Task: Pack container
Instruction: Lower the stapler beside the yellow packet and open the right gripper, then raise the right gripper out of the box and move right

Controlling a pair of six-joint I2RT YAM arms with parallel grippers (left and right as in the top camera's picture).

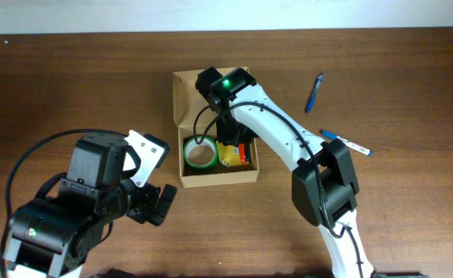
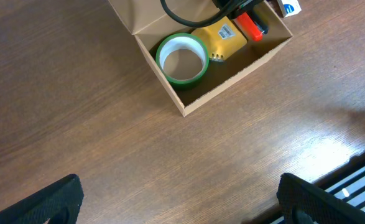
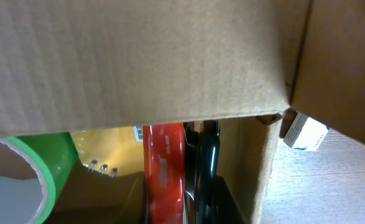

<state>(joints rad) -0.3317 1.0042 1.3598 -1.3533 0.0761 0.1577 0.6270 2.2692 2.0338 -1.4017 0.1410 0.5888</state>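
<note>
The red and black stapler in my right gripper's fingers is beside the yellow notepad inside the box, so I need to release it next.
The container, a tan cardboard box [image 1: 181,131], stands open at mid-table with its flap lid laid back on the far side. It holds a green tape roll [image 1: 200,153], a yellow notepad [image 1: 228,154] and a red and black stapler. My right gripper [image 1: 234,137] reaches down into the box. In the right wrist view the red and black stapler runs down between the jaws, under the box wall [image 3: 138,62]. My left gripper [image 2: 179,199] is open and empty over bare table, near the box [image 2: 232,78].
A blue pen [image 1: 313,93] and a white and blue marker [image 1: 346,143] lie on the table right of the box. A small white and blue item [image 3: 303,132] lies just outside the box's right wall. The left arm's bulk [image 1: 79,208] fills the front left.
</note>
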